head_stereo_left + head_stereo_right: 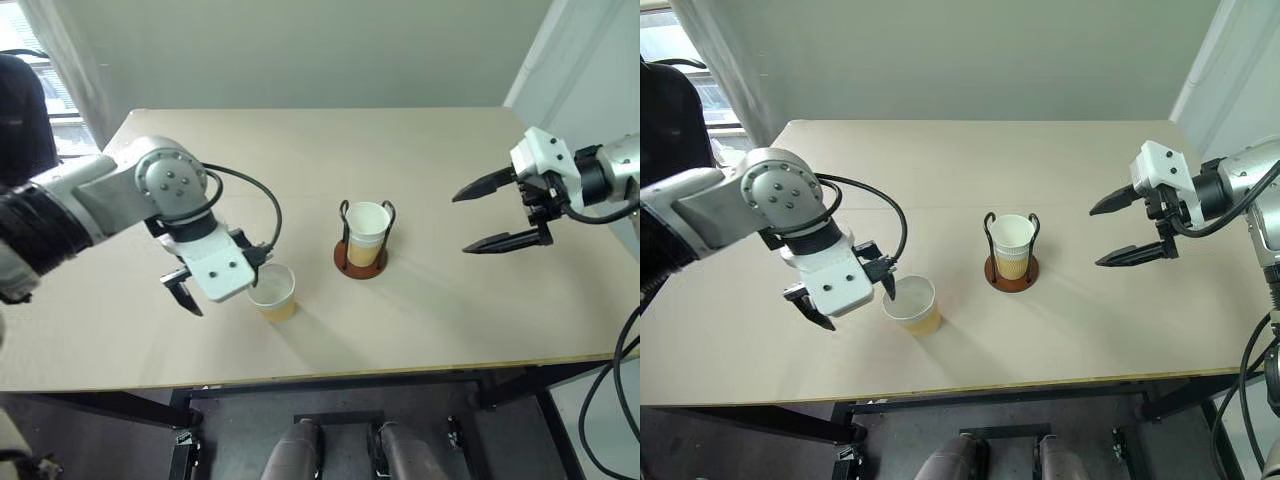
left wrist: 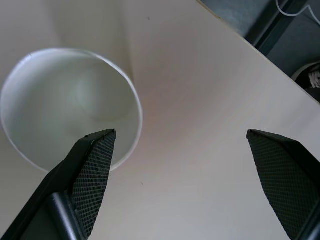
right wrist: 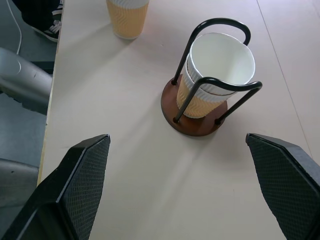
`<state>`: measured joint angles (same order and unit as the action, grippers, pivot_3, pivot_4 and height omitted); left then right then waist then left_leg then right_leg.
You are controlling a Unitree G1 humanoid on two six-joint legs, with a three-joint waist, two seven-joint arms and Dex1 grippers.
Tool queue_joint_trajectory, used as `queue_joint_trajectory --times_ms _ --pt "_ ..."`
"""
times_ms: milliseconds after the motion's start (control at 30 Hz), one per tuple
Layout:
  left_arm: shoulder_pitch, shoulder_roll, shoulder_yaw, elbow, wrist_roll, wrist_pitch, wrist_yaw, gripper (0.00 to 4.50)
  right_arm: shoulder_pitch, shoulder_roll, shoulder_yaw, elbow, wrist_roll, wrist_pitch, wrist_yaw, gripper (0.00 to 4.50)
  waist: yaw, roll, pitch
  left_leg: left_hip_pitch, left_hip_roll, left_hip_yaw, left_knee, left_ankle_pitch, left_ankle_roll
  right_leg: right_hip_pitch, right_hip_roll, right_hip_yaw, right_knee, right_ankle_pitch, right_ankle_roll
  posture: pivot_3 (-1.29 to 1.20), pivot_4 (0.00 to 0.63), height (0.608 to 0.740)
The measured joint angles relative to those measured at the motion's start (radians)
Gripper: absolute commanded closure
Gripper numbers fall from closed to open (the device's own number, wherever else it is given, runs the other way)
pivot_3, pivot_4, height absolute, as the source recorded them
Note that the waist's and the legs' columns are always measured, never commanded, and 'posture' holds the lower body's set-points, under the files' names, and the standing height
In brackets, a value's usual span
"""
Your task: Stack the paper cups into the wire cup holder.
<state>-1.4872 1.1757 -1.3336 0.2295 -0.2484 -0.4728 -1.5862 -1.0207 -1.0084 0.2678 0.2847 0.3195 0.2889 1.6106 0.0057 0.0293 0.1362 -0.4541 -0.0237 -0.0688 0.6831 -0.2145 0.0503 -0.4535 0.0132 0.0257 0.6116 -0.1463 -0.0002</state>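
The loose paper cup isn't ready to be closed on yet. My left gripper's fingers are at the loose paper cup's rim [image 1: 254,301], high over the table, so my left gripper should go lower first.
One paper cup [image 1: 274,291] stands upright and loose on the table, left of the wire cup holder [image 1: 361,262]. Nested paper cups [image 3: 218,70] sit inside the holder's two black wire loops on the reddish-brown base [image 3: 192,126]. My left gripper [image 1: 225,280] points down, open, just left of the loose cup. In the left wrist view one finger [image 2: 95,165] overlaps the cup's rim [image 2: 70,107], and the other hangs over bare table. My right gripper [image 1: 463,222] is open and empty, held in the air to the right of the holder and aimed toward it.
The tan table [image 1: 420,150] reaches a pale wall at the back. Its front edge [image 1: 330,377] is near me, with a dark frame below. A black cable loops from my left wrist above the loose cup.
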Motion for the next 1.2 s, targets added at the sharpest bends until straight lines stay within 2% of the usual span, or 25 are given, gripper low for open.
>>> queue_joint_trajectory --times_ms 233,467,567,933,1200 --pt "0.106 -0.065 0.16 0.031 0.086 -0.015 0.0 0.01 0.0 0.0 0.0 -0.001 0.0 0.001 0.0 0.06 0.0 0.0 0.0 0.0 0.0 0.0 -0.002 0.0 0.0 -0.001 0.0 0.0 0.0 0.0 0.0 0.0 0.15 0.74" --pt "0.137 -0.085 0.195 0.029 0.121 -0.029 0.0 0.01 0.0 -0.001 0.0 -0.001 0.0 0.002 0.0 0.06 0.0 0.0 0.0 0.0 0.0 0.0 -0.002 0.0 0.0 -0.001 0.0 0.0 0.0 0.001 0.001 0.0 0.15 0.74" --pt "0.144 -0.085 0.195 0.026 0.124 -0.037 0.0 0.57 0.0 -0.001 0.0 -0.001 0.0 0.002 0.0 0.06 0.0 0.0 0.0 0.0 0.0 0.0 -0.001 0.0 0.0 -0.001 0.0 0.0 0.0 0.001 0.001 0.0 0.15 0.74" --pt "0.183 -0.139 0.225 0.08 0.177 -0.115 0.0 4.4 0.0 0.025 -0.001 0.037 -0.033 -0.033 0.0 0.06 0.0 0.0 0.0 0.0 0.0 0.0 -0.001 0.0 0.0 -0.001 0.0 0.0 0.0 0.003 0.002 0.0 0.15 0.74" --pt "0.185 -0.141 0.235 0.101 0.185 -0.11 0.0 4.46 -0.018 0.066 -0.001 0.115 -0.051 -0.072 0.0 0.06 0.0 0.0 0.0 0.0 0.0 0.0 -0.002 0.0 0.0 -0.001 0.0 0.0 0.0 0.003 0.002 0.0 0.15 0.74"
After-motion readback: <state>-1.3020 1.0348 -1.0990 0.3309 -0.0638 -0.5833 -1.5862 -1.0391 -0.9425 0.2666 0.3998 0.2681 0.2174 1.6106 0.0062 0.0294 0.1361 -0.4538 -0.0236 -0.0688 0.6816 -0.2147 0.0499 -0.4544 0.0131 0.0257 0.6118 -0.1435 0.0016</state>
